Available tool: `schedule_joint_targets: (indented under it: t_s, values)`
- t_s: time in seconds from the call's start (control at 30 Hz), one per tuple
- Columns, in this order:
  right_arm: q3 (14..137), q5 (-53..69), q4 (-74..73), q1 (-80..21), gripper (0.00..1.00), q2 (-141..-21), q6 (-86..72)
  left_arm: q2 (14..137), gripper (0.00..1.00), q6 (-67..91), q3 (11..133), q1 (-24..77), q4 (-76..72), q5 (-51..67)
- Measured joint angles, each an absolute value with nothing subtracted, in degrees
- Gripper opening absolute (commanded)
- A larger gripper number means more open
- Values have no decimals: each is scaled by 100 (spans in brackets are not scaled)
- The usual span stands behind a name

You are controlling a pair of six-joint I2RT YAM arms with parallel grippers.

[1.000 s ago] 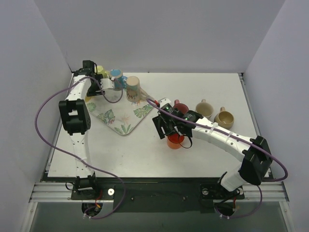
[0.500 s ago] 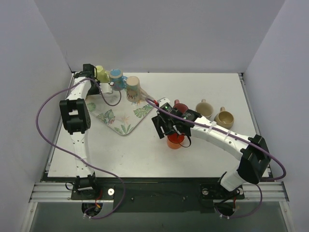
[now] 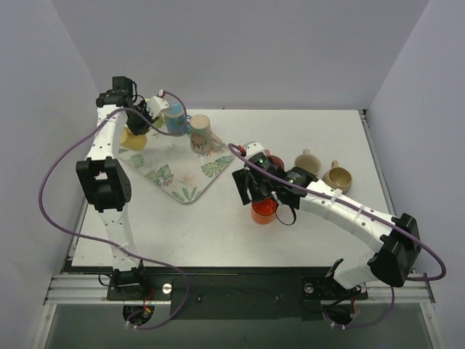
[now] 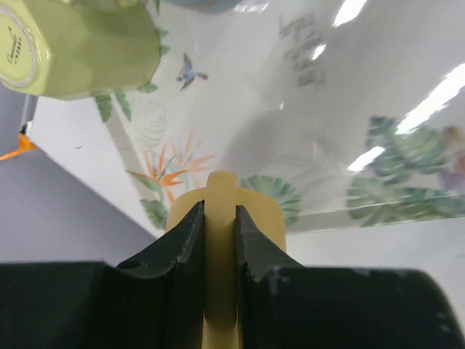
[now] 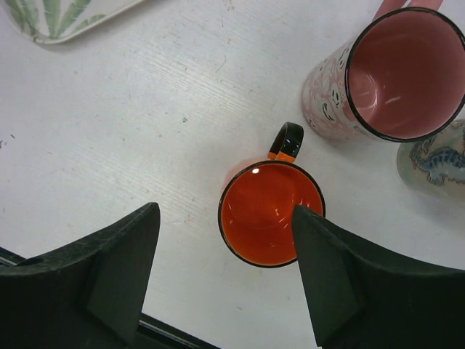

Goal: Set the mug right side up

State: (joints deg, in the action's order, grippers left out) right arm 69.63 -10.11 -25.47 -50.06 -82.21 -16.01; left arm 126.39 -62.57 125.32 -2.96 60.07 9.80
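The mug needs to be set right side up, and its handle is left to my left gripper. My right gripper needs to grab the pale yellow mug's body side (image 3: 134, 141).
My left gripper (image 4: 220, 211) is shut on the handle of a pale yellow mug (image 4: 270, 211). It holds that mug (image 3: 133, 138) in the air over the left corner of the leaf-print tray (image 3: 182, 178). The mug's body lies beyond the fingers, and its mouth is hidden. A lime green mug (image 4: 80, 43) stands bottom up on the tray beside it. My right gripper (image 5: 225, 273) hangs open above an upright orange mug (image 5: 270, 212), touching nothing. From the top view that right gripper (image 3: 256, 190) is right over the orange mug (image 3: 265, 211).
A blue mug (image 3: 174, 116) and a floral beige mug (image 3: 201, 134) stand at the tray's far edge. An upright pink mug (image 5: 396, 73) is close behind the orange one. Two tan mugs (image 3: 309, 163) (image 3: 338, 178) sit to the right. Walls close in on the left and the back.
The left gripper went from open to shut on the yellow mug's handle. It then rose and swung left with the mug. The right arm shifted only slightly.
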Motion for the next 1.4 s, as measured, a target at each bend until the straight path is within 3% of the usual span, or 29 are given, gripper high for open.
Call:
schedule_joint_targets:
  t_s: [0.3, 0.53, 0.7, 1.03, 1.23, 1.4]
  values:
    - [6532, -458, -1575, -5111, 71, -7376, -1470, 11107, 0, -3522, 12221, -209, 6274, 3321]
    - [6200, 696, 392, -5116, 73, -6952, -1824, 9411, 0, -1559, 11028, 794, 5349, 4727]
    - [6180, 1212, 1509, -5103, 73, -6954, -2324, 9183, 0, -366, 10873, 1278, 4856, 5671]
    - [6167, 1813, 2718, -5072, 49, -7172, -3109, 9148, 0, 298, 10525, 1721, 4340, 6130]
    - [6165, 2018, 2895, -5017, 59, -7223, -3341, 9146, 0, 336, 10429, 1844, 4185, 6189]
    - [6090, 1608, 1984, -4877, 64, -6689, -2936, 9146, 0, -174, 10617, 1828, 4593, 6023]
